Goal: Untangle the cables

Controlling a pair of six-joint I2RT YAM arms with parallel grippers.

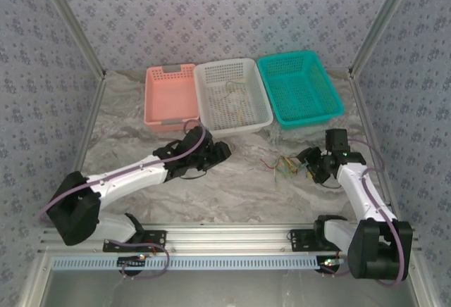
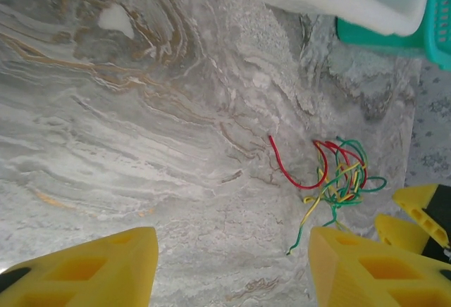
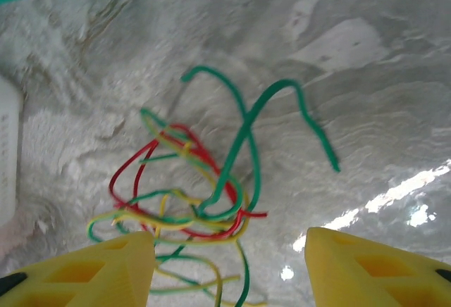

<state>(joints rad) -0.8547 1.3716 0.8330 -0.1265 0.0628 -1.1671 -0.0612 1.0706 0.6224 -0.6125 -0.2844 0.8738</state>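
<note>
My right gripper should next grab the green cable near its loose end (image 3: 320, 134) outside the tangle, to pull it free.
The cables (image 1: 285, 164) lie as a small tangle of green, yellow and red wires on the marble table, right of centre. In the right wrist view the cables (image 3: 204, 194) reach between my right gripper's yellow fingers (image 3: 106, 272), and the right gripper (image 3: 229, 272) is open just above them. My right gripper (image 1: 308, 168) sits at the tangle's right side. In the left wrist view the cables (image 2: 335, 180) lie ahead and to the right of my open left gripper (image 2: 232, 268), which has bare table between its fingers. The left gripper (image 1: 222, 150) is left of the tangle, apart from it.
Three baskets stand side by side at the back: pink (image 1: 169, 94), white (image 1: 232, 94) with a few wires inside, and teal (image 1: 301, 87). The white basket's corner (image 2: 366, 4) and the teal basket (image 2: 437, 32) edge the left wrist view. Open tabletop (image 1: 239, 194) lies between the arms.
</note>
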